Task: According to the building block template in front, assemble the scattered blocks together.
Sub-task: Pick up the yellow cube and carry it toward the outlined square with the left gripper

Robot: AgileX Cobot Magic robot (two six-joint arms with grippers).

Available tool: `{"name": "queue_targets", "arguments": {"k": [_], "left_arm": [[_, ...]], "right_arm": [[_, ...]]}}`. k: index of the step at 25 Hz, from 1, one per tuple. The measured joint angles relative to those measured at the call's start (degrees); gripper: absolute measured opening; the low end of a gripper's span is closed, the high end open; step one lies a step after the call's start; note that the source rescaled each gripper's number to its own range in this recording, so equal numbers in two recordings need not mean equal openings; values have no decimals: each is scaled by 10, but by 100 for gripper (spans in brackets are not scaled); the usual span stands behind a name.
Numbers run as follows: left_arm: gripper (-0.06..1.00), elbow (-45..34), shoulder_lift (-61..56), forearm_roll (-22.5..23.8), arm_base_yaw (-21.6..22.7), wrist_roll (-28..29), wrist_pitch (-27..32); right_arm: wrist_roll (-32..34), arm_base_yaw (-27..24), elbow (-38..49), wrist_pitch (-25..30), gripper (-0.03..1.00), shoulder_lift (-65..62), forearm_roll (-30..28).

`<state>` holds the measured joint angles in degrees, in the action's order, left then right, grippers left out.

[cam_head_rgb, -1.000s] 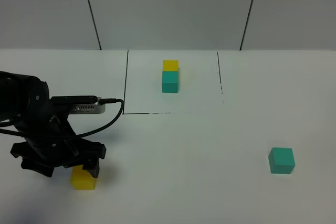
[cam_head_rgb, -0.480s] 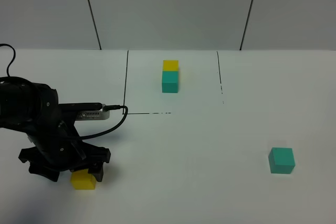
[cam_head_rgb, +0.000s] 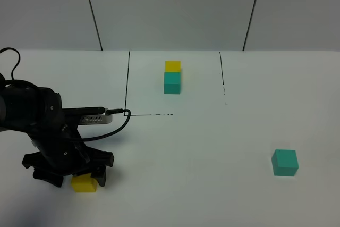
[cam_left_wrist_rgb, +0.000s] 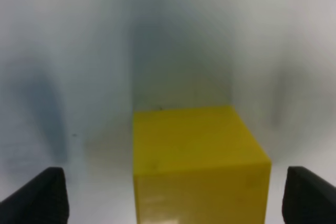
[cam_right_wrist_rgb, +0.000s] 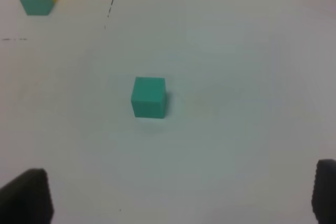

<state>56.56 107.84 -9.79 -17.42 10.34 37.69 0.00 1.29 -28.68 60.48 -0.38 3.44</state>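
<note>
The yellow scattered block needs to be joined with the teal scattered block, so my left gripper needs to grab the yellow block by its opposite sides next.
The yellow scattered block [cam_head_rgb: 84, 184] lies near the table's front left. My left gripper [cam_head_rgb: 77, 177] is lowered over it, and the block stands between the jaws. In the left wrist view the yellow block [cam_left_wrist_rgb: 197, 161] fills the middle, and the left gripper [cam_left_wrist_rgb: 173, 198] is open with a gap on each side of the block. The teal scattered block [cam_head_rgb: 285, 162] sits alone at the front right. The right wrist view has that teal block [cam_right_wrist_rgb: 149, 96] ahead of my open, empty right gripper [cam_right_wrist_rgb: 173, 195]. The building block template [cam_head_rgb: 172, 77], yellow behind teal, rests at the back centre.
Thin black lines [cam_head_rgb: 127, 83] mark a rectangle on the white table around the template. A black cable [cam_head_rgb: 114, 126] loops from the left arm towards that rectangle's corner. A grey panelled wall [cam_head_rgb: 170, 9] closes off the back. The right arm is outside the exterior high view.
My left gripper has come down and forward over the yellow block, hiding more of it. The blocks and the template have not moved.
</note>
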Motion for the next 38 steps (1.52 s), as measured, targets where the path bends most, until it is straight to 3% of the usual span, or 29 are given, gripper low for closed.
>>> {"name": "queue_targets", "arguments": {"k": [7,12,17,20,21,27,31,35,38], "left_arm": [[72,0,0,-1,0,0,3],[55,0,0,-1,0,1,10],[30,0,0,-2,0,1,15],[3,0,0,-2,0,1,17],[0,0,0,-2,0,1,18],[0,9,0,8,0,2,30],[0,48,-5,23,0,-7,79],[0,123,-29,40,0,-89,160],[0,179,-33,39,0,-205,218]], "right_arm": [[0,0,0,0,100,0,0],[0,0,0,0,100,0,0],[0,0,0,0,100,0,0],[0,0,0,0,100,0,0],[0,0,0,0,100,0,0],[0,0,0,0,100,0,0],[0,0,0,0,100,0,0],[0,0,0,0,100,0,0],[0,0,0,0,100,0,0]]}}
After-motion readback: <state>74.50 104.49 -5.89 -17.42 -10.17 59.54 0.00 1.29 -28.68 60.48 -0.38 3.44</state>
